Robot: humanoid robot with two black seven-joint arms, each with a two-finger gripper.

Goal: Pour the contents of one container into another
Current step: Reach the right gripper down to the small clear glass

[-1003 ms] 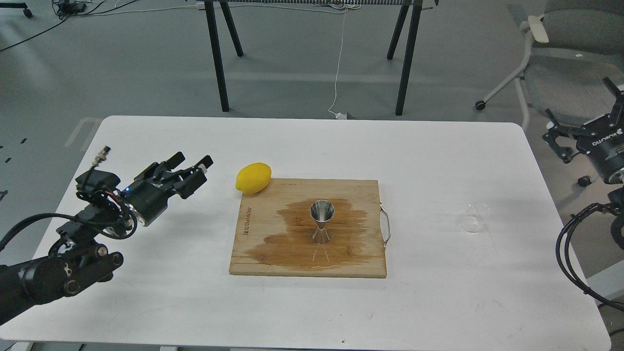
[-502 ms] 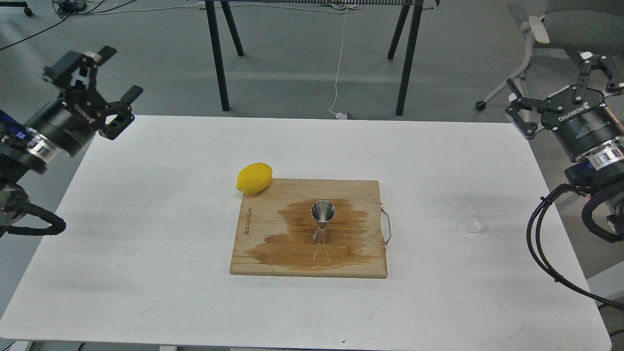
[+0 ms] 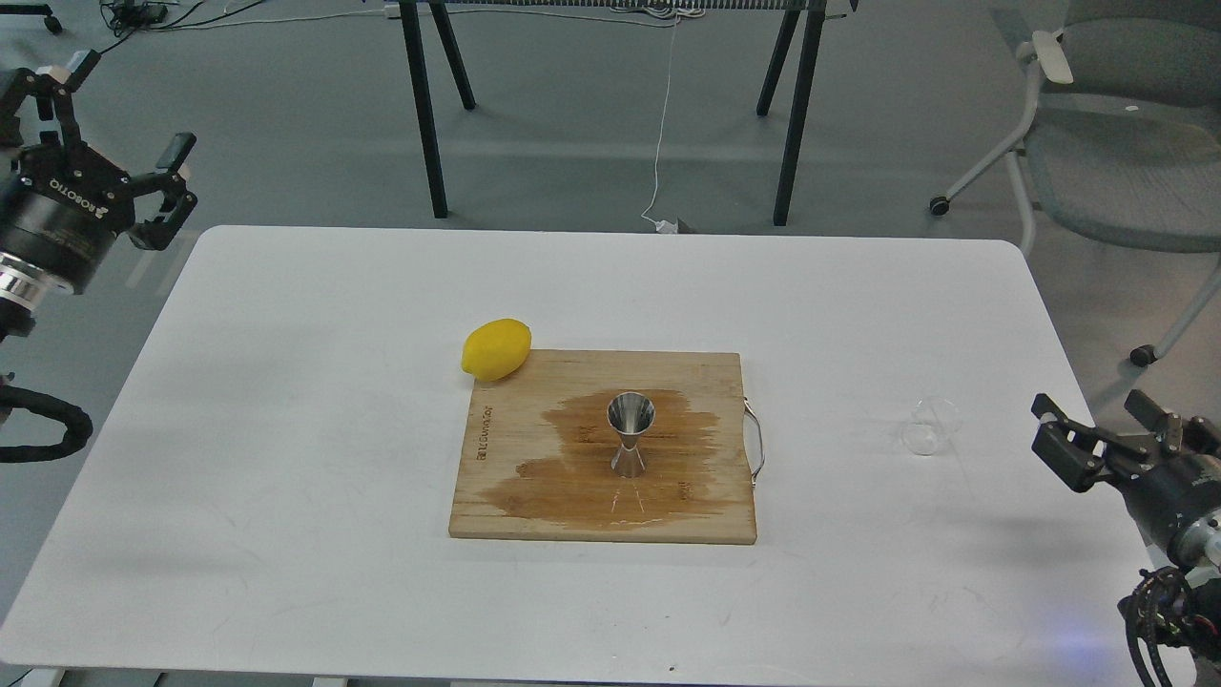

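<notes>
The small clear cup should be grabbed next by its body [image 3: 930, 426] with my right gripper, to pour into the steel jigger [image 3: 631, 434].
The small clear cup [image 3: 930, 426] stands on the white table [image 3: 334, 429], to the right of a wooden cutting board [image 3: 515, 506]. Upright in the board's middle is the steel hourglass jigger [image 3: 631, 434], on a dark wet patch. My right gripper [image 3: 1092, 412] is open and low at the table's right edge, a little right of the cup and apart from it. My left gripper [image 3: 124, 110] is open, raised beyond the table's far left corner, and holds nothing.
A yellow lemon [image 3: 496, 349] lies against the board's far left corner. The board has a metal handle [image 3: 756, 441] on its right side. An office chair [image 3: 1126, 162] stands behind the table at the right, and black table legs [image 3: 424, 114] at the back.
My right gripper has dropped from high at the right to low beside the table's right edge, near the cup. My left gripper has drifted further left. Cup, jigger and lemon have not moved.
</notes>
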